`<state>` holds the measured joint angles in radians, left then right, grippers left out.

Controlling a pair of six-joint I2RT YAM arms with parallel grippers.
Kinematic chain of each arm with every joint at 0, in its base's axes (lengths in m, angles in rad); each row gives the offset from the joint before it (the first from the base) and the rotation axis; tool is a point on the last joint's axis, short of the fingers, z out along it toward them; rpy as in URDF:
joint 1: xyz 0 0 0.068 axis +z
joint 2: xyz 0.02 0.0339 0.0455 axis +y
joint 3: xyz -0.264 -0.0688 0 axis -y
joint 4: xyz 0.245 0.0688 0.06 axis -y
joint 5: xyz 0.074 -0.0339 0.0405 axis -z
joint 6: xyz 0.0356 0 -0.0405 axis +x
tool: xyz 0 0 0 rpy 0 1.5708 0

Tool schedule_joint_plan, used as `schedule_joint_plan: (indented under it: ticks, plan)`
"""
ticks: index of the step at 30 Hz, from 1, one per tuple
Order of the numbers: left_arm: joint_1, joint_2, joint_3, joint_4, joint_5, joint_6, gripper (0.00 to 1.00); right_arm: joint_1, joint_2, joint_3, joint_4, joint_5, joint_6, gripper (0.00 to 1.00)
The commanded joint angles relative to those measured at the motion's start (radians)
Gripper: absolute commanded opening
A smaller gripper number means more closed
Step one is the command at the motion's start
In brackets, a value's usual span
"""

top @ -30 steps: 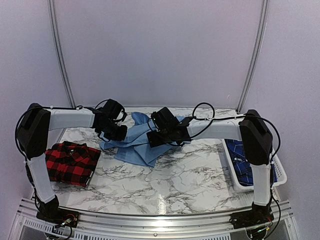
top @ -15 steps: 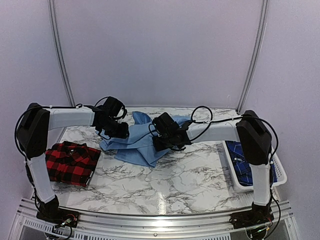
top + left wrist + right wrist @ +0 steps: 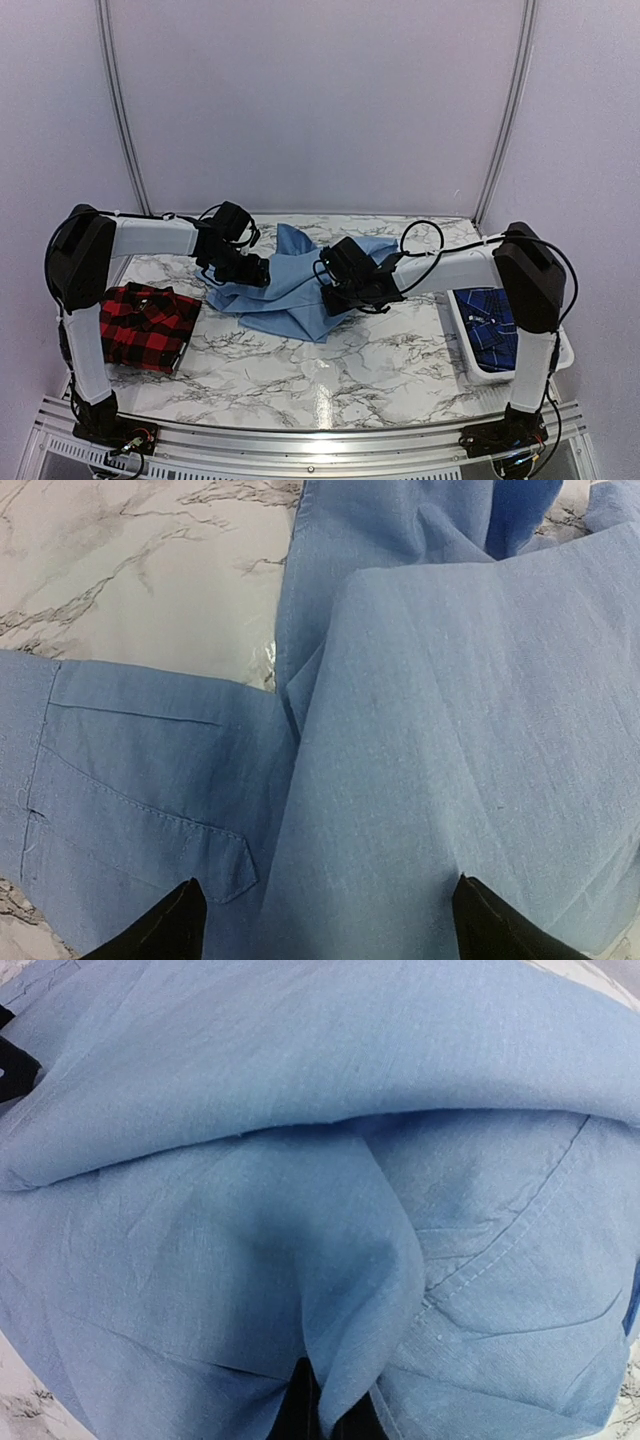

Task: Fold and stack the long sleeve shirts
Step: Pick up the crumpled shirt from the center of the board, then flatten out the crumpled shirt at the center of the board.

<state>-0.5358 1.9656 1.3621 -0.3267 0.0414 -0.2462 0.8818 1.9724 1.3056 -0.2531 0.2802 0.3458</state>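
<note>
My left gripper is going to grab the loose upper layer of the light blue shirt next, away from my right gripper, to lift it and spread it for folding.
The light blue shirt (image 3: pixel 285 290) lies crumpled on the marble table (image 3: pixel 360 370), between my two grippers. My left gripper (image 3: pixel 252 270) hovers over the shirt's left part. In the left wrist view its black fingertips (image 3: pixel 180 925) stand wide apart over flat blue cloth (image 3: pixel 420 730), gripping nothing. My right gripper (image 3: pixel 337 297) sits at the shirt's right edge. In the right wrist view it (image 3: pixel 325 1415) is shut on a raised fold of the blue cloth (image 3: pixel 360 1290). The red-and-black check shirt (image 3: pixel 145 325) lies folded at the left. The dark blue plaid shirt (image 3: pixel 495 318) lies in a basket.
A white basket (image 3: pixel 470 368) holding the plaid shirt stands at the table's right edge. Black cables loop over both wrists. A metal rail (image 3: pixel 310 440) runs along the near edge, and pale curtain walls close the back and sides.
My left gripper has opened and let go of the blue shirt. My right gripper has shut on a fold and moved right and nearer, dragging the shirt with it.
</note>
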Motion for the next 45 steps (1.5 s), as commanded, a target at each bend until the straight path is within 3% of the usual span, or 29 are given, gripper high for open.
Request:
schedule_joint_plan:
  ticks: [1,3,10,14,20,30,45]
  plan:
    - [0.003,-0.006,-0.002,-0.004,-0.020,-0.001,0.87,0.004,-0.036,-0.024,0.021,0.035,-0.017,0.00]
    - [0.004,-0.007,-0.006,-0.003,0.007,-0.005,0.79,0.005,-0.038,-0.029,0.024,0.036,-0.018,0.00]
    - [0.003,-0.005,-0.003,0.001,0.104,-0.038,0.26,0.005,-0.043,-0.016,0.024,0.040,-0.023,0.00]
    - [0.003,-0.032,-0.003,0.006,0.113,-0.050,0.01,0.004,-0.048,-0.009,0.020,0.048,-0.026,0.00]
    - [0.003,-0.132,-0.001,0.014,0.067,-0.065,0.00,0.004,-0.073,-0.005,0.008,0.055,-0.031,0.00]
    - [0.003,-0.386,0.058,0.012,-0.178,-0.014,0.00,-0.024,-0.199,0.004,-0.020,0.059,-0.053,0.00]
    - [0.003,-0.518,0.095,-0.019,-0.213,0.045,0.00,-0.145,-0.331,-0.024,-0.050,0.023,-0.091,0.00]
